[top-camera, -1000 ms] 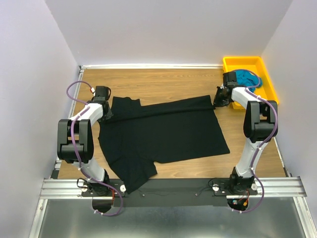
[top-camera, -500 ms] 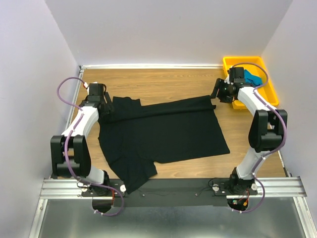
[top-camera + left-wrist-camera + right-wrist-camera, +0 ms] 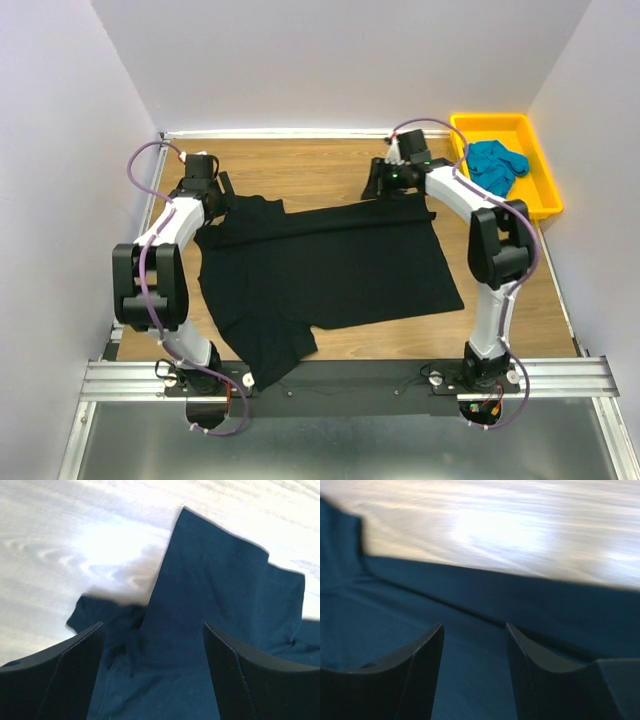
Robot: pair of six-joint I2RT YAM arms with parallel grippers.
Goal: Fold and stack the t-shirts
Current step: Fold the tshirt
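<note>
My left gripper grabs the black t-shirt's far sleeve by its corner jutting onto the wood next, to fold it inward.
A large black t-shirt lies spread on the wooden table, one sleeve hanging toward the near edge. A teal-blue t-shirt sits bunched in the yellow tray at the far right. My left gripper hovers over the black shirt's far left corner. In the left wrist view it is open, with rumpled dark cloth below and nothing gripped. My right gripper is above the shirt's far edge, right of the middle. It is open over flat cloth.
White walls close in the table on the left, back and right. Bare wood runs along the far side behind the shirt. A metal rail with both arm bases crosses the near edge.
Both grippers have opened and let go of the black shirt's far edge. My right arm has swung left from the shirt's far right corner toward the middle. The left gripper shifted slightly.
</note>
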